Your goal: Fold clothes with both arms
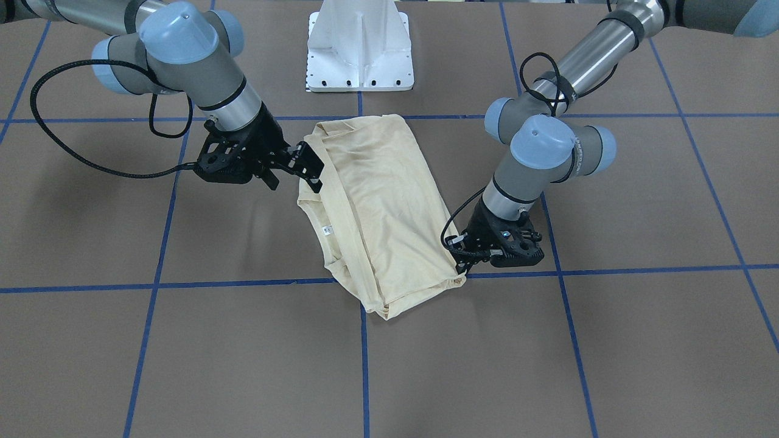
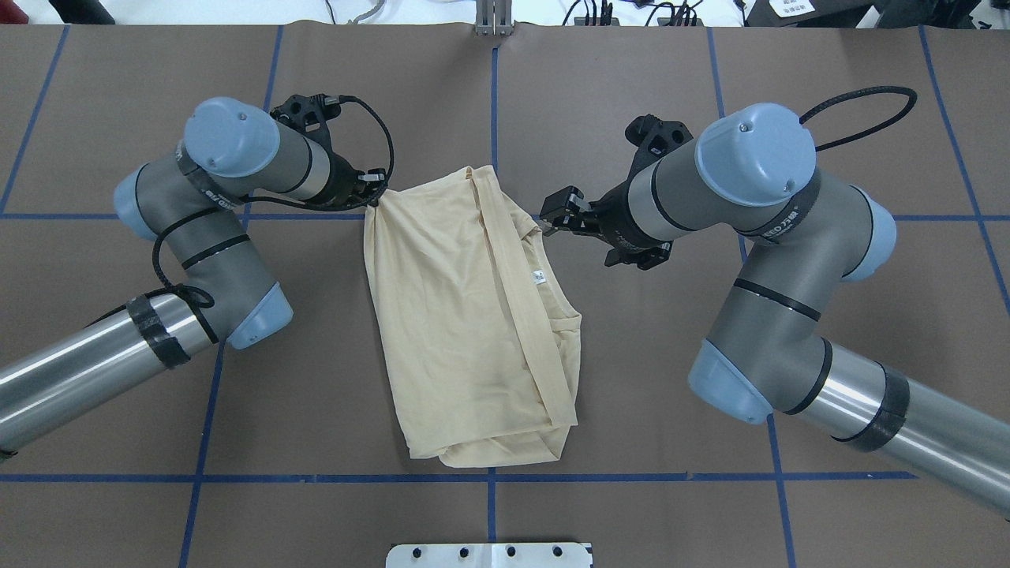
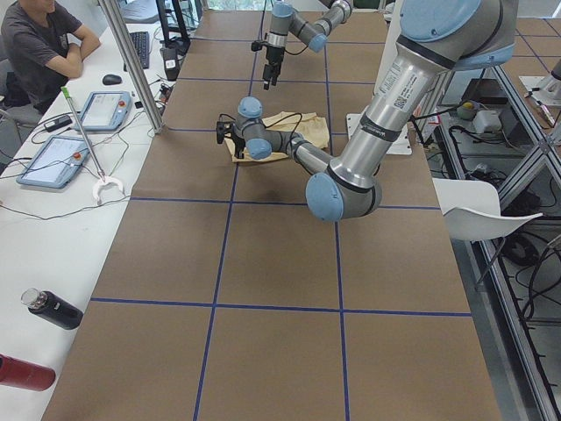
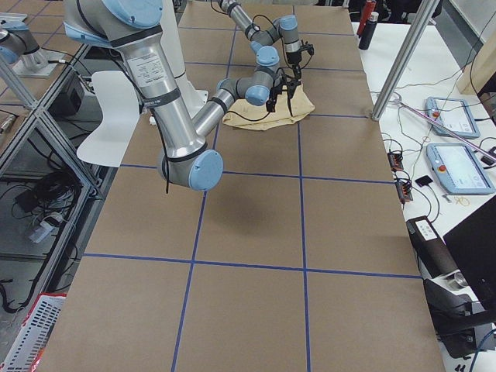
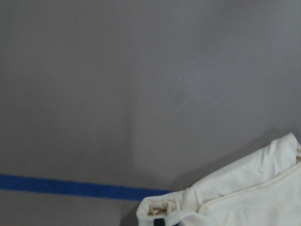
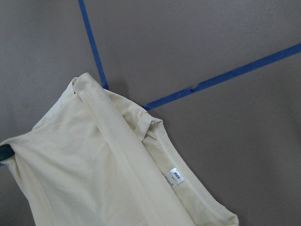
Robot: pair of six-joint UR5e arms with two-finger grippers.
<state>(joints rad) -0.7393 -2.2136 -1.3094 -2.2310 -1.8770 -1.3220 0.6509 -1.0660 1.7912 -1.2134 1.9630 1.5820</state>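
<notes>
The robot's left hand has to keep holding the shirt and move it about 7 cm outward before letting go, until it lies straight along the blue tape line (image 1: 365,368), because its folded cloth strip (image 1: 352,233) slants against that line.
The cream-yellow shirt (image 2: 465,315) lies folded into a long strip on the brown table, print hidden, white neck label (image 2: 540,276) showing. It also shows in the front view (image 1: 377,207). My left gripper (image 2: 373,196) is shut on the shirt's far left corner, low at the table; the left wrist view shows that bunched corner (image 5: 188,207). My right gripper (image 2: 552,214) is open and empty, hovering just beside the shirt's far right edge near the collar, not touching it. In the front view it (image 1: 313,169) sits at the view's left. The right wrist view looks down on the label (image 6: 175,176).
The white pedestal base (image 1: 359,48) stands on the robot's side of the shirt. Blue tape lines (image 2: 489,477) grid the table. In the left side view an operator (image 3: 44,44) sits beside tablets on the white bench, and bottles (image 3: 53,309) lie near its front.
</notes>
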